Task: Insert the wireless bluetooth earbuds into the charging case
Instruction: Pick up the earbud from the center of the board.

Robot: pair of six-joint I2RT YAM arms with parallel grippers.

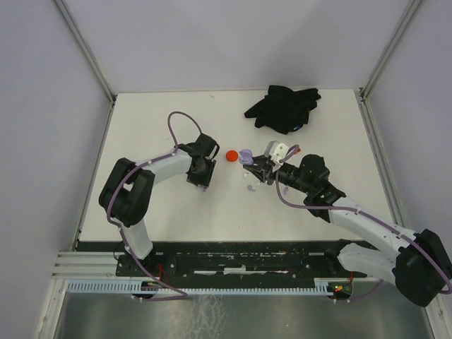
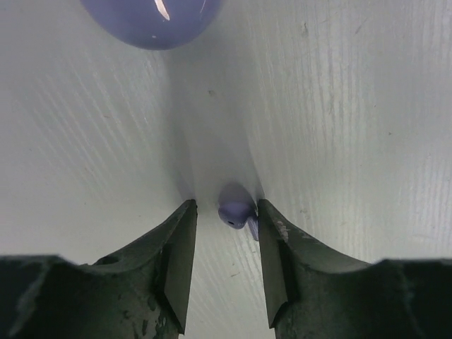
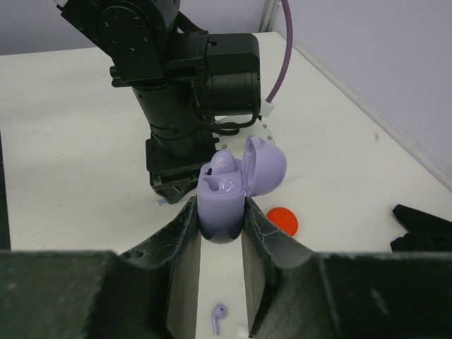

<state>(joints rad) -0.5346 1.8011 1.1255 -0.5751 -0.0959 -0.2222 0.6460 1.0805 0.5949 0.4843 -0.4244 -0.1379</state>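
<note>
The stem of the lavender earbud has to stay free to go into the charging case, so the left gripper needs to grab the earbud by its rounded head point(image 2: 236, 205) next.
My right gripper point(image 3: 220, 209) point(image 1: 253, 169) is shut on the lavender charging case point(image 3: 224, 191) point(image 1: 246, 157) and holds it upright above the table with its lid open. One lavender earbud point(image 3: 223, 164) sits in the case. A second lavender earbud point(image 3: 219, 318) point(image 1: 249, 188) lies on the table under the right gripper. My left gripper point(image 2: 226, 205) point(image 1: 200, 176) points down at the table, its jaws open on either side of a third lavender earbud point(image 2: 236, 201). That earbud touches the right-hand finger point(image 2: 279, 240); there is a gap on the other side.
A red disc point(image 1: 231, 155) point(image 3: 282, 220) lies between the two grippers. A black cloth point(image 1: 282, 107) point(image 3: 424, 226) lies at the back right. A rounded lavender thing point(image 2: 152, 21) shows at the top edge of the left wrist view; I cannot tell what it is.
</note>
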